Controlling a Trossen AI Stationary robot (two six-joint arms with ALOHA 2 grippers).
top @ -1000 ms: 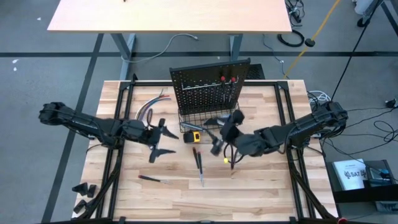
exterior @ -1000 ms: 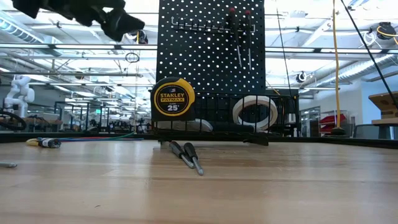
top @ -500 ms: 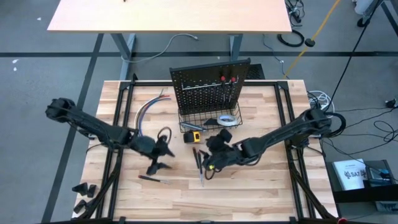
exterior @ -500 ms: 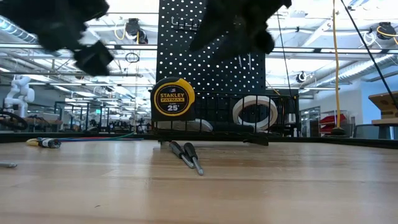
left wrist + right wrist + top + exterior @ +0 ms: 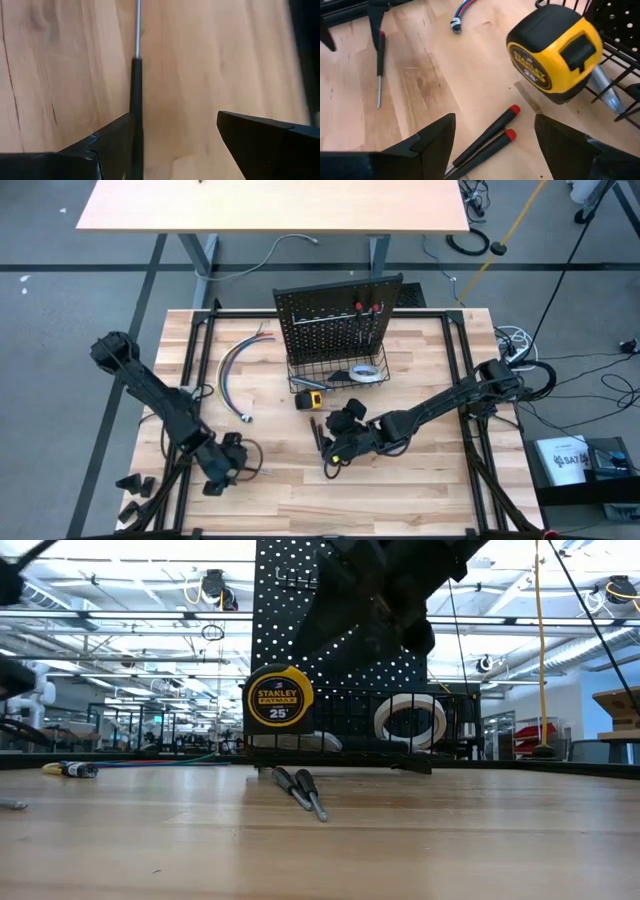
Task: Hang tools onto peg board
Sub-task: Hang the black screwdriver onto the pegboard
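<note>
The black handle (image 5: pixel 136 95) still has one finger above it in the left wrist view, so my left gripper should go lower before it closes on the handle.
The black peg board (image 5: pixel 335 320) stands at the table's far middle, with two red-ended screwdrivers (image 5: pixel 366 308) hanging on it. Its wire basket (image 5: pixel 300 368) holds the white tape roll (image 5: pixel 368 373). The tape measure (image 5: pixel 555 50) hangs on the basket's front, clear of the table. A pair of screwdrivers (image 5: pixel 487 140) lies flat before it. My right gripper (image 5: pixel 495 119) is open just above the pair. A lone screwdriver (image 5: pixel 136 100) lies flat at the near left. My left gripper (image 5: pixel 176 117) is open over it, the handle close beside one finger.
A bundle of coloured cables (image 5: pixel 240 355) lies on the table left of the peg board, its plug end (image 5: pixel 456 22) near the tape measure. Bare wooden table top (image 5: pixel 420 500) lies to the near right.
My left gripper has gone toward the table's near edge and down, over the lone screwdriver. My right gripper has gone toward the left and near edges and down, over the pair of screwdrivers. The tools have stayed where they were.
</note>
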